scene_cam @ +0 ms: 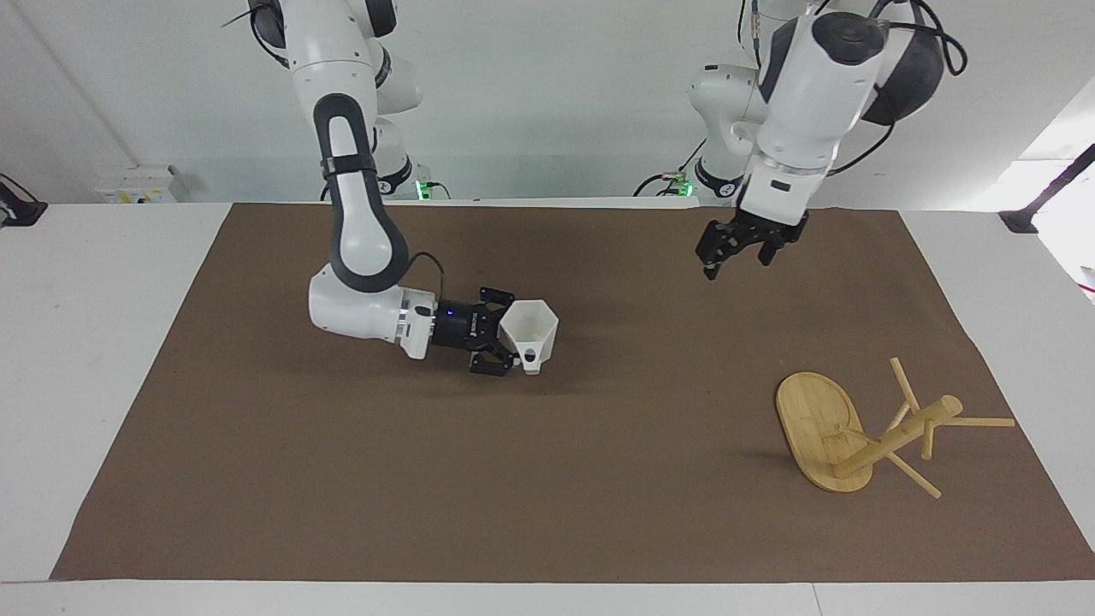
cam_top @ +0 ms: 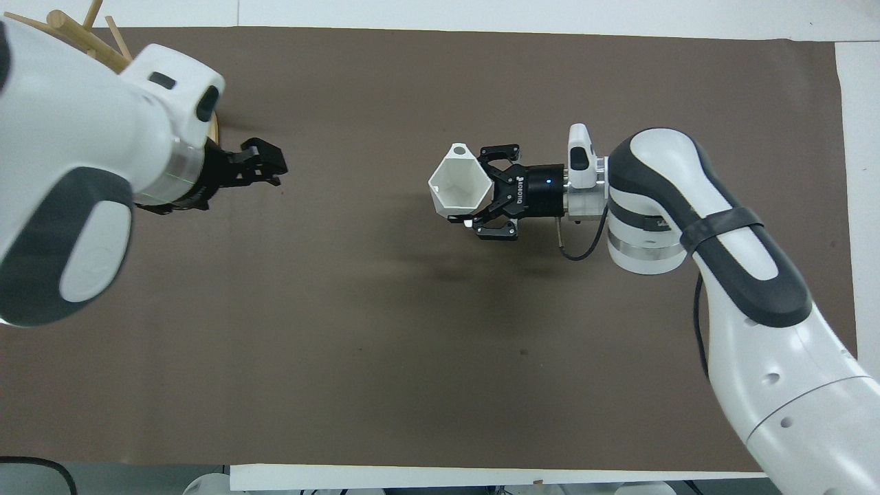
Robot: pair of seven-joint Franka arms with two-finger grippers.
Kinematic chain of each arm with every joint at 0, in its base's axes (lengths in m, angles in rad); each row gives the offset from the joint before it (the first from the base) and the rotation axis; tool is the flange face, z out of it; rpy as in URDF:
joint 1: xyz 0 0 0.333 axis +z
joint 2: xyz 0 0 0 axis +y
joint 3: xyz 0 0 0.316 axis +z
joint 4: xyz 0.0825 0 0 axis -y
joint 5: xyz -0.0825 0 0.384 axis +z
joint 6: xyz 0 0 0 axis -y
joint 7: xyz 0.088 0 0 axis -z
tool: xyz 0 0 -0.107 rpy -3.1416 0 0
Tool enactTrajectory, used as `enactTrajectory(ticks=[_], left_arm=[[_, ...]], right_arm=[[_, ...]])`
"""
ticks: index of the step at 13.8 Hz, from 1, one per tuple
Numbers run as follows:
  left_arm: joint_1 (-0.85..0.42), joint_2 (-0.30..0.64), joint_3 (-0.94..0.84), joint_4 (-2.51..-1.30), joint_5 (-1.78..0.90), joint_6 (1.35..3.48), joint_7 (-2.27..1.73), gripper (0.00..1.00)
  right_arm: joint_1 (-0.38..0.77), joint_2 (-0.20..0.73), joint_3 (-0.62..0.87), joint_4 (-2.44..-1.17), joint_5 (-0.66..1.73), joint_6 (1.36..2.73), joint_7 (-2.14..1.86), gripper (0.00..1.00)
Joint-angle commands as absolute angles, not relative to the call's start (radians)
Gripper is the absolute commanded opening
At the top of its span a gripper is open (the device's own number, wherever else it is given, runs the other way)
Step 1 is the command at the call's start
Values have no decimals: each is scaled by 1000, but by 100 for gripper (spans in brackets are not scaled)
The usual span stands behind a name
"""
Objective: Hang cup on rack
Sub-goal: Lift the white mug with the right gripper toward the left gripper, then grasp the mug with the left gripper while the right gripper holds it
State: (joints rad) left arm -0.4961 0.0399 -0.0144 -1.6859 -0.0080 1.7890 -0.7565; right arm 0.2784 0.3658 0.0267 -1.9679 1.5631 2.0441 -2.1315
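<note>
The white faceted cup's handle (cam_top: pixel 459 150) needs to stay free to hang on the rack. My left gripper should next grab the cup by its side (cam_top: pixel 434 196).
The white faceted cup (scene_cam: pixel 532 327) is held by my right gripper (scene_cam: pixel 511 335), which is shut on its wall and carries it low over the middle of the brown mat, mouth up and handle pointing away from the robots. It also shows in the overhead view (cam_top: pixel 459 185) with the right gripper (cam_top: pixel 482 194). The bamboo rack (scene_cam: pixel 819 425) stands on its oval base toward the left arm's end of the table. In the overhead view the rack's thick post and pegs (cam_top: pixel 88 15) show past the left arm. My left gripper (scene_cam: pixel 732 250) is open and empty, raised over the mat (cam_top: pixel 263 163).
The brown mat (scene_cam: pixel 547 496) covers most of the white table. The left arm's large body (cam_top: pixel 75 179) hides the rack's base in the overhead view.
</note>
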Motion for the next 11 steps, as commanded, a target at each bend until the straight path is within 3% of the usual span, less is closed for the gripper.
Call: enactTrajectory(ticks=[1,4,8,11], left_arm=[[-598,145,5,-1603,0,1810,-909,100],[-675,201,5,-1575,0,1810,-991,100],[-684,230,3,-1589,2,1838,-1000,99],[-683,227,2,-1623,0,1847,-1000,97]], right_arm=[[351,359,21,-1980,1638,2115,-2109,28],[429,362,21,-1977,1732,2198,-2117,28],[497,356,21,-1951,1755,2313,-2106,28],[500,356,26,-1950,1759,2322,-2108,28]])
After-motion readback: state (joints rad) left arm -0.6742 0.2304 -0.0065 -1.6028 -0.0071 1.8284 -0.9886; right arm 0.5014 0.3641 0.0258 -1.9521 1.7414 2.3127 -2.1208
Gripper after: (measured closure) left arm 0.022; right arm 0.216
